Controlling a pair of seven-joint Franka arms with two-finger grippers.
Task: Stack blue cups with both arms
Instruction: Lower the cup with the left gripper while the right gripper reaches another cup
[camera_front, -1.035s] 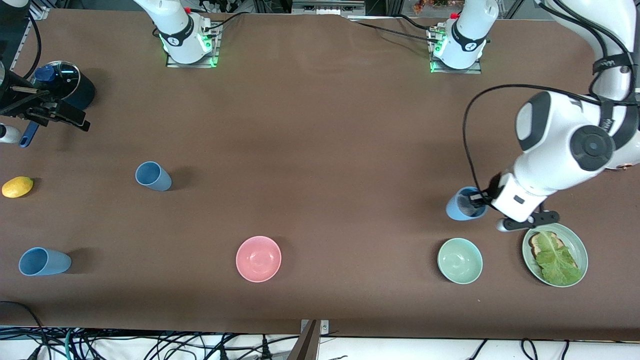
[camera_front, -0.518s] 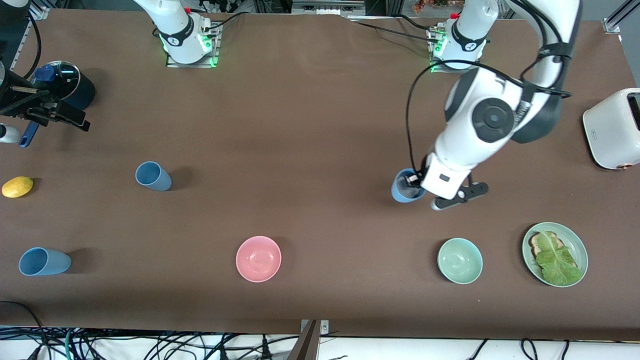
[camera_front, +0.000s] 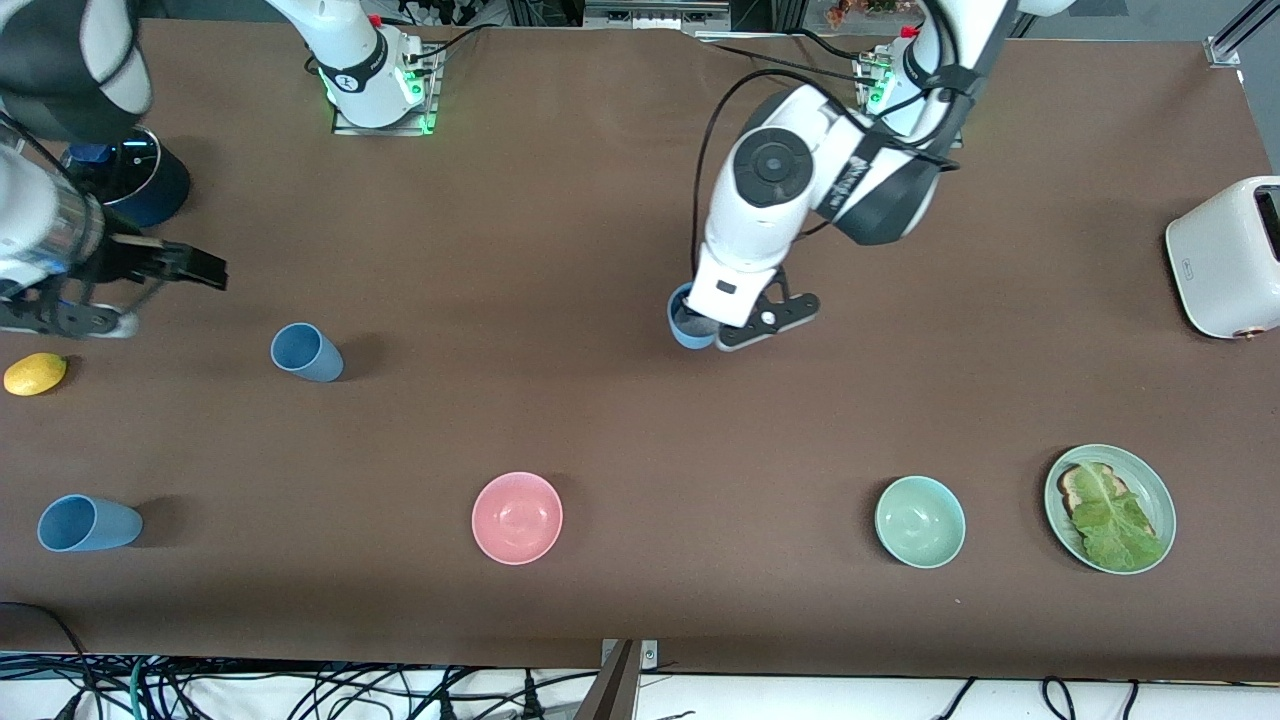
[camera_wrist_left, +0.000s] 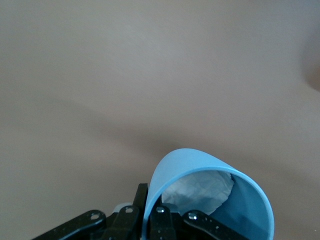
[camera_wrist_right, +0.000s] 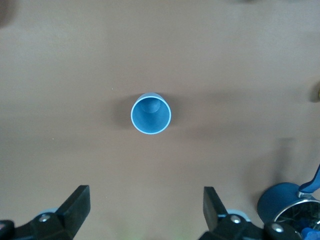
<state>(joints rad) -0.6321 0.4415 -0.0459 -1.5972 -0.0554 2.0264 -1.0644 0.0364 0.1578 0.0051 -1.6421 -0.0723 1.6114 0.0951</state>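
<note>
Next, my right gripper needs to grip the standing cup by its rim (camera_front: 296, 325) to stack it into the other blue cup (camera_front: 684, 324).
My left gripper (camera_front: 700, 322) is shut on the rim of a light-blue cup (camera_front: 686, 320), held over the middle of the table. In the left wrist view its fingers (camera_wrist_left: 142, 196) pinch the wall of that cup (camera_wrist_left: 200, 165), one inside and one outside. Something pale and crumpled shows inside. A second blue cup (camera_front: 305, 352) stands toward the right arm's end. My right gripper (camera_front: 185, 267) hovers open near it; in the right wrist view this cup (camera_wrist_right: 151, 113) lies ahead of the spread fingertips (camera_wrist_right: 77, 202). A third blue cup (camera_front: 88, 523) sits nearer the front camera.
A navy lidded saucepan (camera_front: 150, 180) and a lemon (camera_front: 35, 373) are at the right arm's end. A pink bowl (camera_front: 517, 517), a green bowl (camera_front: 920, 521) and a green plate (camera_front: 1166, 500) with toast and lettuce line the front. A white toaster (camera_front: 1225, 255) stands at the left arm's end.
My left arm has carried its cup from beside the green plate toward the table's middle and the bases. My right arm has swung in over the table toward the second cup.
</note>
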